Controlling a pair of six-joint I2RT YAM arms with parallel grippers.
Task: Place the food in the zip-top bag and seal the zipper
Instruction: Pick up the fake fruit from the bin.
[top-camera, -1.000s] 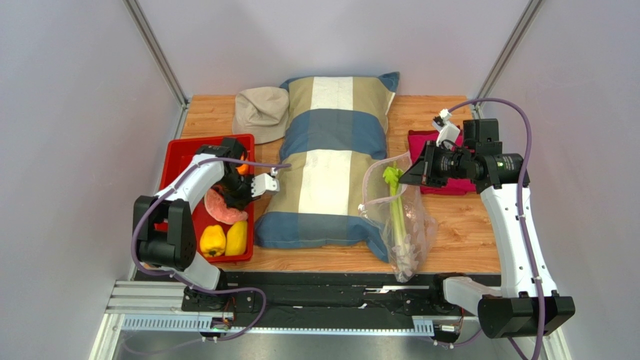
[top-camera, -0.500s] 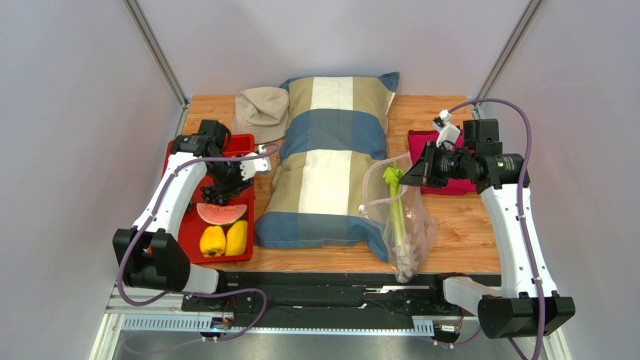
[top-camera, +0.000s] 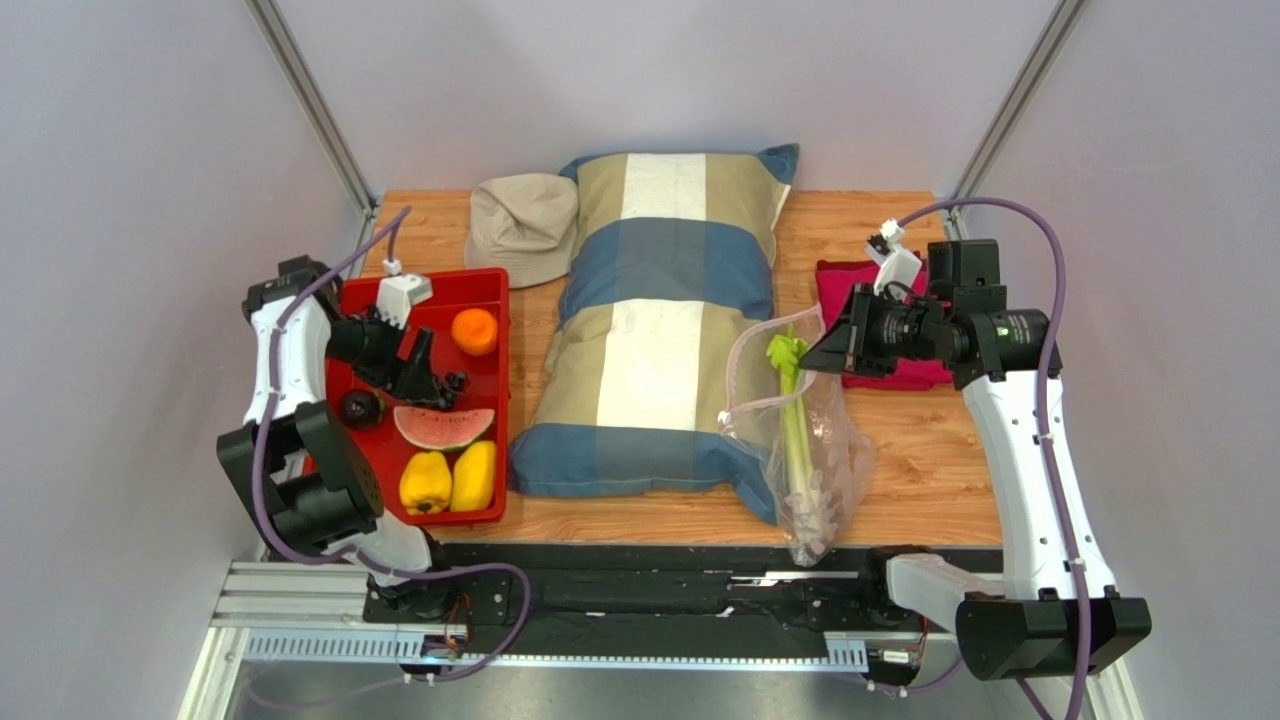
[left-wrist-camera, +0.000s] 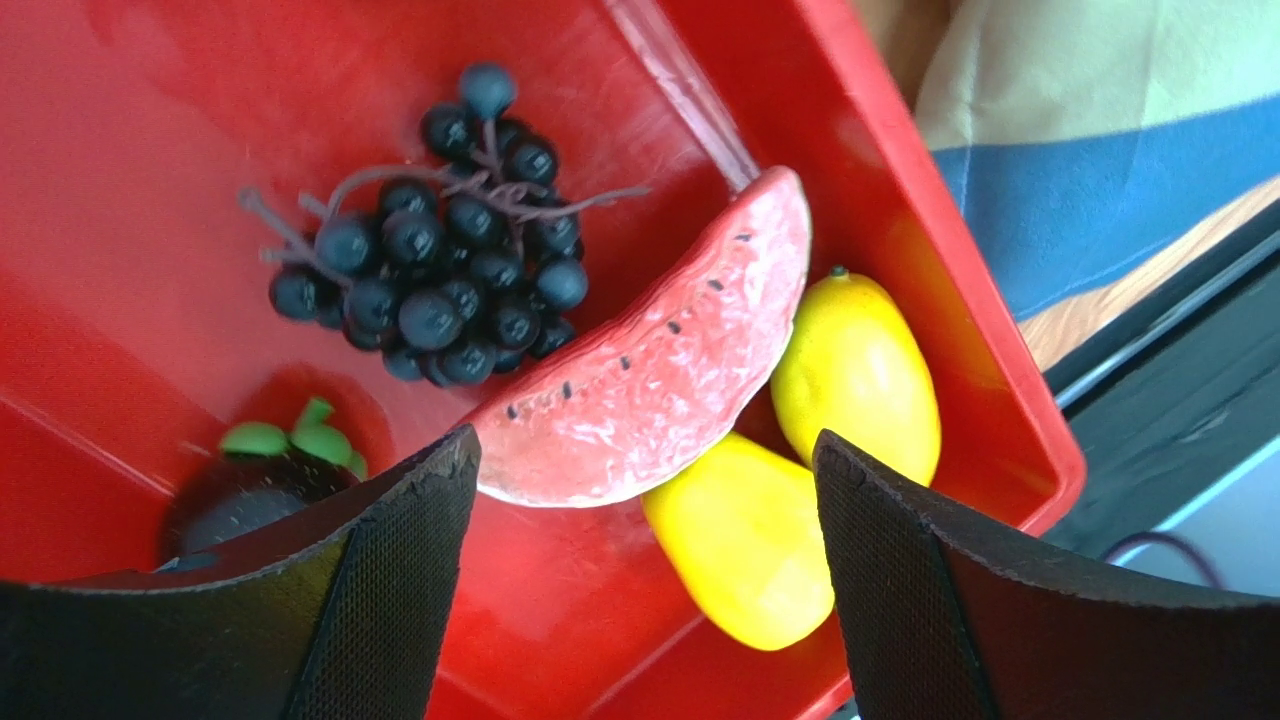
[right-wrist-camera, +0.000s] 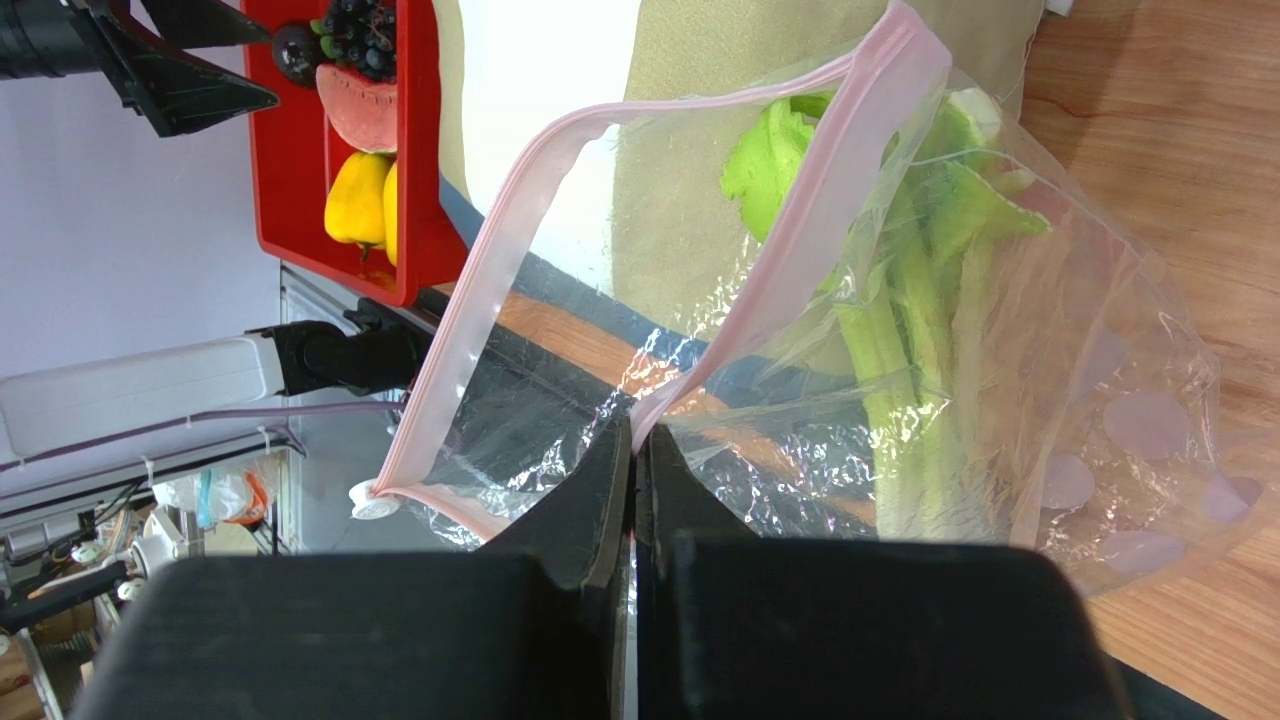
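Next, my left gripper grabs the reddish slice (left-wrist-camera: 661, 375) across its tip nearest the dark round fruit, so the slice's other tip stays free to enter the zip-top bag first.
My left gripper (top-camera: 425, 375) hangs open over the red tray (top-camera: 349, 308), nothing between its fingers. Below it in the left wrist view (left-wrist-camera: 646, 443) lie the dark grape cluster (left-wrist-camera: 436, 270), the reddish slice (left-wrist-camera: 661, 375), a yellow pepper, a yellow mango (left-wrist-camera: 854, 375) (left-wrist-camera: 744, 540) and a dark round fruit with green leaves (left-wrist-camera: 248, 503). An orange (top-camera: 475, 330) sits at the tray's far right. My right gripper (right-wrist-camera: 633, 428) is shut on the pink zipper (right-wrist-camera: 496, 255) of the zip-top bag (right-wrist-camera: 1052, 375), holding its mouth up and open. The green celery stalk (right-wrist-camera: 917, 375) is inside the bag.
A large striped pillow (top-camera: 661, 330) fills the middle of the wooden table between tray and bag. A beige hat (top-camera: 523, 225) lies at its far left corner. A magenta cloth (top-camera: 864, 323) lies under my right gripper. The bag's bottom reaches the table's near edge.
My left gripper has gone from shut to open, and the left arm has swung left from the pillow's edge across the tray. The right arm and the bag have not moved.
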